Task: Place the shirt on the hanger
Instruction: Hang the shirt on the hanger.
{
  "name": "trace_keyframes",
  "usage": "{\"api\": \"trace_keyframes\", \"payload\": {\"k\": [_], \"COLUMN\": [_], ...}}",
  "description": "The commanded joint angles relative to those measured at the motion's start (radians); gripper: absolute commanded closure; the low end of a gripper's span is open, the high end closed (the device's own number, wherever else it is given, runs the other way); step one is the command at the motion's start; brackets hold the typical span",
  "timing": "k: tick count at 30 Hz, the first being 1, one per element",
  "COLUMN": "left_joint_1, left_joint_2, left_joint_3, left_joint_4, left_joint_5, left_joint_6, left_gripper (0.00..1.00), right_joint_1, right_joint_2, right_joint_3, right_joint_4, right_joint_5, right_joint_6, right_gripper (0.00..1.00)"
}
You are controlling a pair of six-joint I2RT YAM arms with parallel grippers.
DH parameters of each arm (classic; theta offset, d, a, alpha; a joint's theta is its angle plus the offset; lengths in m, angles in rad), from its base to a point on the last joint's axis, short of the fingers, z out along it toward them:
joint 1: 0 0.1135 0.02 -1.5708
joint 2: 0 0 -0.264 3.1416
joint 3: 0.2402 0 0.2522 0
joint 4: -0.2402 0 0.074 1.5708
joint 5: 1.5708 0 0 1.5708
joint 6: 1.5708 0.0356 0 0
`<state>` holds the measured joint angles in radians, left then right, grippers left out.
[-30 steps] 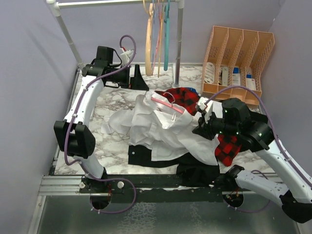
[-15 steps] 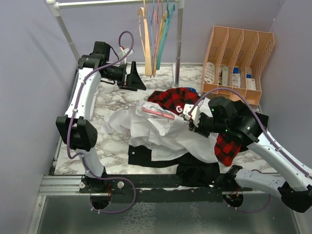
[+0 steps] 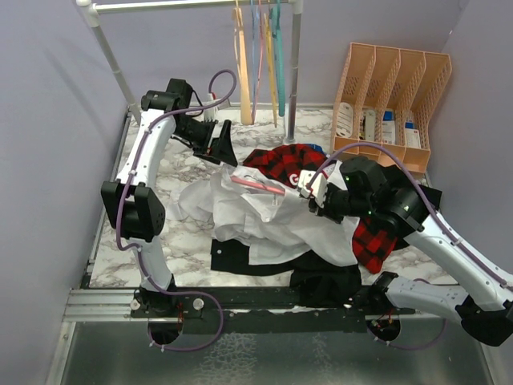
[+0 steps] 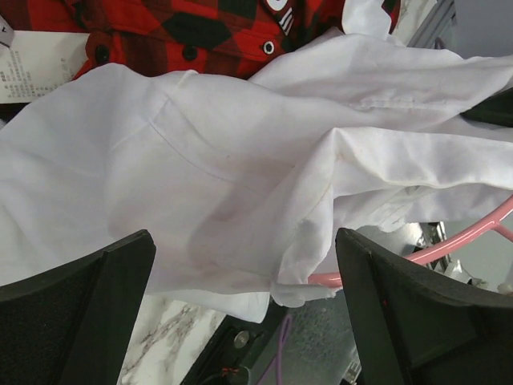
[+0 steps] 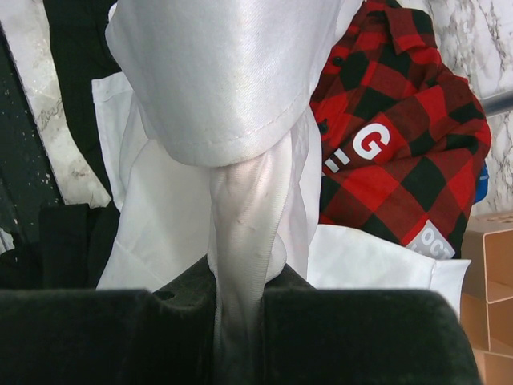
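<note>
I will next pinch only cloth with my left gripper at the white shirt's fold beside the pink hanger's arm. Then my left gripper should pull it over the hanger.
The white shirt lies crumpled mid-table, partly over a red-and-black plaid shirt. The pink hanger rests in its upper folds. My left gripper hovers open just above the shirt's back-left edge. In the left wrist view white cloth fills the space ahead of the wide-apart fingers, and the pink hanger's arm pokes out from under a fold. My right gripper is shut on a bunched strip of the white shirt, pinched between its pads.
Several hangers hang from the rail at the back beside the rack's upright pole. A peach file organizer stands back right. A black garment lies under the shirt's near edge. Plaid cloth also lies right of my right gripper.
My left gripper has come forward and down from the back of the table to the shirt's edge. My right gripper shifted left with the cloth, and the hanger moved left with it. The hung hangers swung.
</note>
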<state>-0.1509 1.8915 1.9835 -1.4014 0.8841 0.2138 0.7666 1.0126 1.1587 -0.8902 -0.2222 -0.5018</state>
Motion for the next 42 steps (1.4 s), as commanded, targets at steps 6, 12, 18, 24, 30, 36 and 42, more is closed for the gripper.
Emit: {"api": "trace_keyframes", "payload": {"k": [6, 12, 18, 24, 30, 36, 42], "left_joint_1": [-0.109, -0.139, -0.138, -0.138, -0.138, -0.142, -0.143], "left_joint_2": [0.008, -0.009, -0.029, -0.035, -0.047, -0.104, -0.170], "left_joint_3": [0.040, 0.018, 0.014, 0.021, 0.087, 0.249, 0.282], "left_joint_4": [-0.001, -0.021, -0.024, -0.024, -0.024, -0.021, -0.013], "left_joint_5": [-0.013, -0.027, -0.060, -0.078, -0.086, -0.158, -0.182], "left_joint_6": [0.020, 0.035, 0.040, 0.040, 0.023, 0.031, 0.030], "left_gripper": [0.38, 0.43, 0.61, 0.90, 1.00, 1.00, 1.00], "right_joint_1": [0.014, 0.017, 0.018, 0.019, 0.018, 0.018, 0.018], "right_joint_2": [0.000, -0.007, -0.020, -0.024, -0.024, 0.000, 0.074], "right_joint_3": [0.025, 0.012, 0.002, -0.001, -0.010, -0.019, 0.005], "right_joint_4": [0.059, 0.064, 0.063, 0.066, 0.072, 0.062, 0.096], "right_joint_5": [-0.008, 0.016, 0.029, 0.032, 0.091, 0.128, 0.162], "right_joint_6": [0.009, 0.006, 0.007, 0.010, 0.016, 0.089, 0.213], "right_gripper": [0.99, 0.99, 0.99, 0.99, 0.99, 0.99, 0.99]}}
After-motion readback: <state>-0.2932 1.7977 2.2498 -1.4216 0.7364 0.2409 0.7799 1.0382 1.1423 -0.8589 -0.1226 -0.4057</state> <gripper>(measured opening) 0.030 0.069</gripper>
